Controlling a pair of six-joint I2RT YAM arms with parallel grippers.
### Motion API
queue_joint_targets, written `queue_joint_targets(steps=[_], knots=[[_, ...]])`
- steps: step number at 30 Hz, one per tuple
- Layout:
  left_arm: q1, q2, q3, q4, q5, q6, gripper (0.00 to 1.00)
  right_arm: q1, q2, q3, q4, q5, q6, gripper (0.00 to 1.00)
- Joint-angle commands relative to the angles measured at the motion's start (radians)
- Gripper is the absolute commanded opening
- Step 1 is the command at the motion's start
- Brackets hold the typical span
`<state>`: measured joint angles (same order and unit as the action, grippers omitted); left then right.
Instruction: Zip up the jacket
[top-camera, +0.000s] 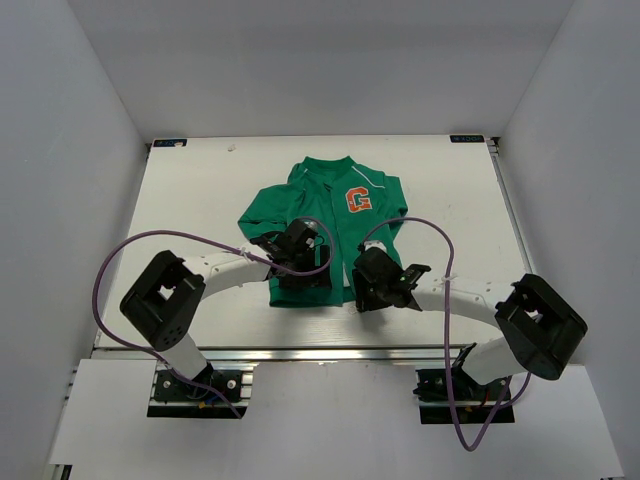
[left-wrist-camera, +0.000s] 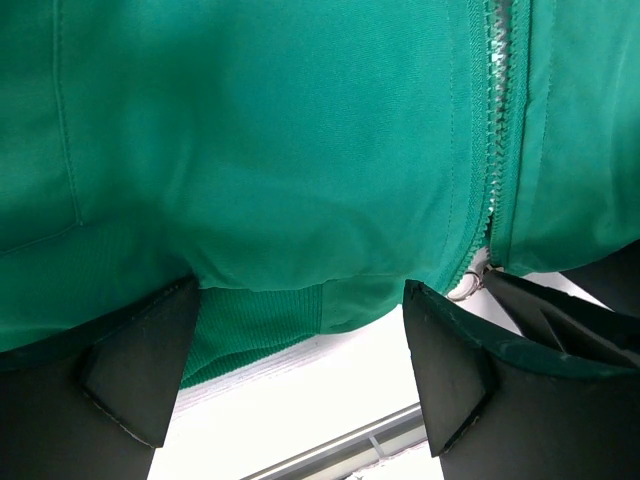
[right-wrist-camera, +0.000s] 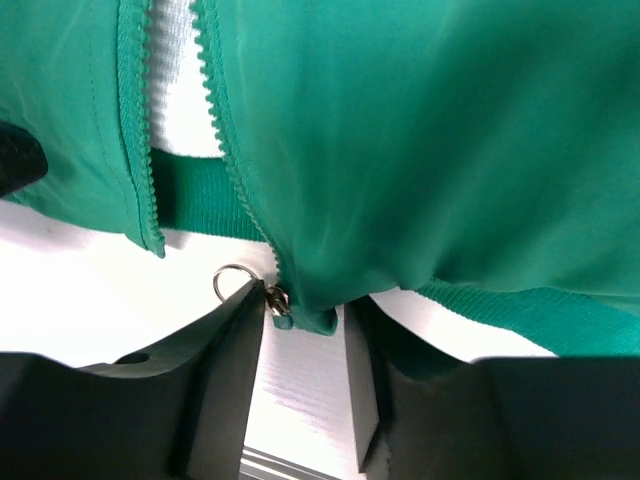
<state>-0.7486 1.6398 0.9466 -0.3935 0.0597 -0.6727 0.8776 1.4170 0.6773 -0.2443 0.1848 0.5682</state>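
My right gripper grabs the jacket's bottom hem corner beside the zipper slider (right-wrist-camera: 276, 299) next, which leaves the slider and teeth free for zipping up.
The green jacket (top-camera: 330, 215) lies flat at mid-table, collar far, with its orange "G" patch (top-camera: 358, 199) showing. My left gripper (top-camera: 297, 262) is open over the hem of the left front panel; in the left wrist view (left-wrist-camera: 298, 300) its fingers (left-wrist-camera: 140, 370) stand wide apart either side of the ribbed hem (left-wrist-camera: 260, 325). My right gripper (top-camera: 365, 288) is open at the hem; in the right wrist view (right-wrist-camera: 305, 322) the bottom corner of the jacket (right-wrist-camera: 310, 300) sits between its tips. The zipper slider (right-wrist-camera: 276, 299) with its ring pull (right-wrist-camera: 232, 281) touches the left finger. The zipper teeth (right-wrist-camera: 225, 150) are apart.
The white table (top-camera: 200, 190) has a metal rail (top-camera: 300, 353) along its near edge, close below both grippers. White walls close in the left, right and far sides. Purple cables (top-camera: 130, 250) loop over both arms.
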Motion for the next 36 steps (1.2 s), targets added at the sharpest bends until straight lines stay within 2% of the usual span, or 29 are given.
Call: queue_joint_targets(steps=[1,3,6,16,23,28,36], knots=[[-0.003,-0.057,0.014,-0.036,-0.027,0.009,0.92,0.004,0.002,-0.001,-0.012,-0.015,-0.018,0.45],[-0.003,-0.058,0.014,-0.036,-0.031,0.01,0.92,0.003,0.005,-0.002,-0.009,-0.016,-0.018,0.43],[-0.005,-0.06,0.015,-0.039,-0.029,0.01,0.92,-0.002,-0.006,-0.013,0.011,-0.013,-0.016,0.35],[-0.005,-0.061,0.014,-0.038,-0.026,0.015,0.92,-0.037,-0.038,-0.039,0.069,-0.106,-0.01,0.48],[-0.003,-0.061,0.012,-0.038,-0.023,0.018,0.92,-0.072,-0.07,-0.054,0.074,-0.119,0.01,0.49],[-0.003,-0.06,0.015,-0.036,-0.021,0.016,0.92,-0.075,-0.078,-0.048,0.051,-0.065,0.024,0.49],[-0.005,-0.061,0.015,-0.038,-0.023,0.016,0.92,-0.075,0.002,-0.035,0.053,-0.073,0.012,0.48]])
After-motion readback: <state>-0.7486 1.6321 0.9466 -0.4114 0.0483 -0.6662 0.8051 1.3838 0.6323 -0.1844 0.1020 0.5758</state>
